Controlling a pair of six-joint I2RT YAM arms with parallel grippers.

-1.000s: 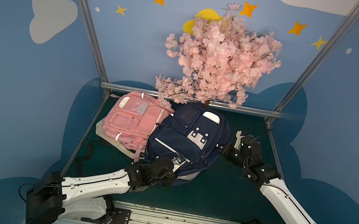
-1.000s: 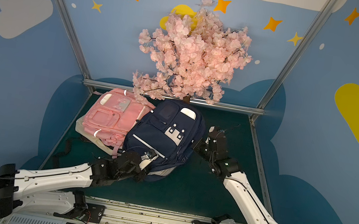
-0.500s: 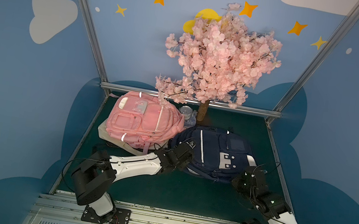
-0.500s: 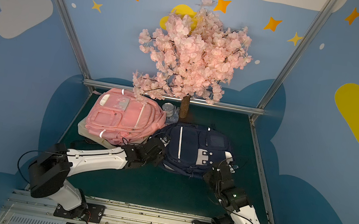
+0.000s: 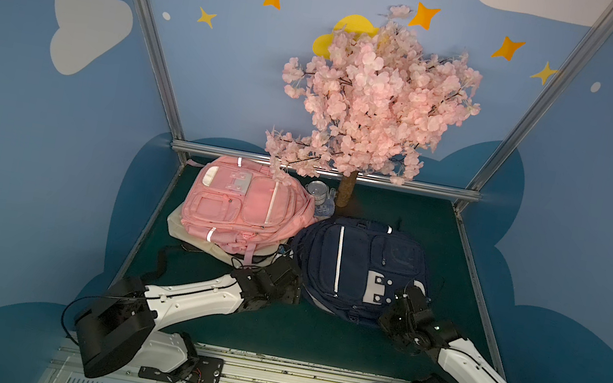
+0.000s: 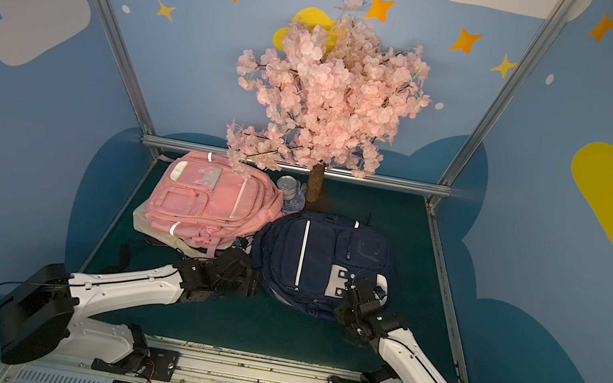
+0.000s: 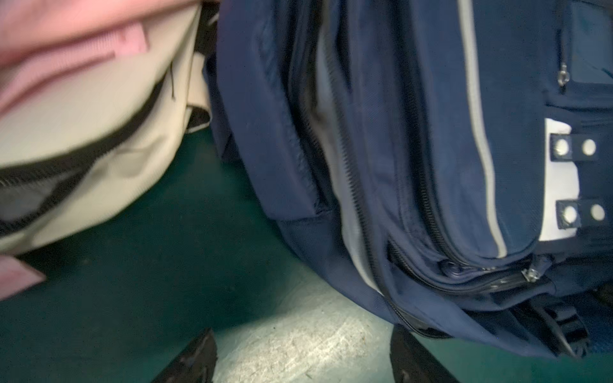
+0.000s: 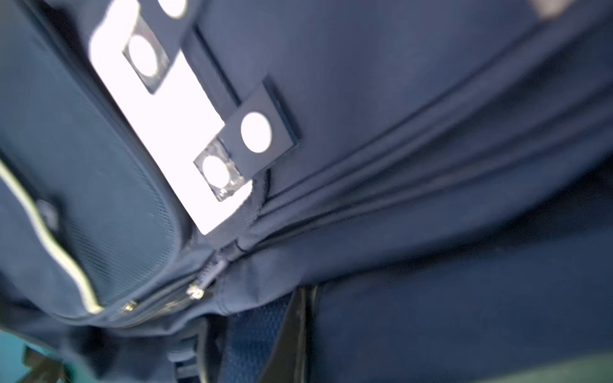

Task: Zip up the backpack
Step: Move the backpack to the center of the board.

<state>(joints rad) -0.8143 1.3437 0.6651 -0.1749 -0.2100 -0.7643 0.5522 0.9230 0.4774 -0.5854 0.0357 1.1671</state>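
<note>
The left gripper grabs the navy backpack's gaping zip edge near its corner next, as the zip is still open and needs to be zipped up.
The navy backpack [image 5: 359,269] [image 6: 323,254] lies flat on the green mat, right of centre. In the left wrist view one long zip on its side [image 7: 335,156] gapes, with pale lining showing, and a silver slider [image 7: 530,274] sits near its lower corner. My left gripper [image 5: 294,281] [image 7: 303,351] stands open just off the backpack's left lower edge, with only mat between its fingers. My right gripper [image 5: 411,298] [image 8: 303,331] rests on the backpack's lower right corner, jaws close together. A silver slider [image 8: 195,292] lies just ahead of it.
A pink backpack [image 5: 247,208] lies on a beige bag [image 5: 180,228] at the back left, touching the navy one. A blossom tree [image 5: 371,98] stands at the back, with a clear jar [image 5: 315,190] by its trunk. Metal frame rails edge the mat.
The navy backpack has come off the pink one and now lies flat to the right. My left gripper has opened and let go. Both arms have moved to its front edge.
</note>
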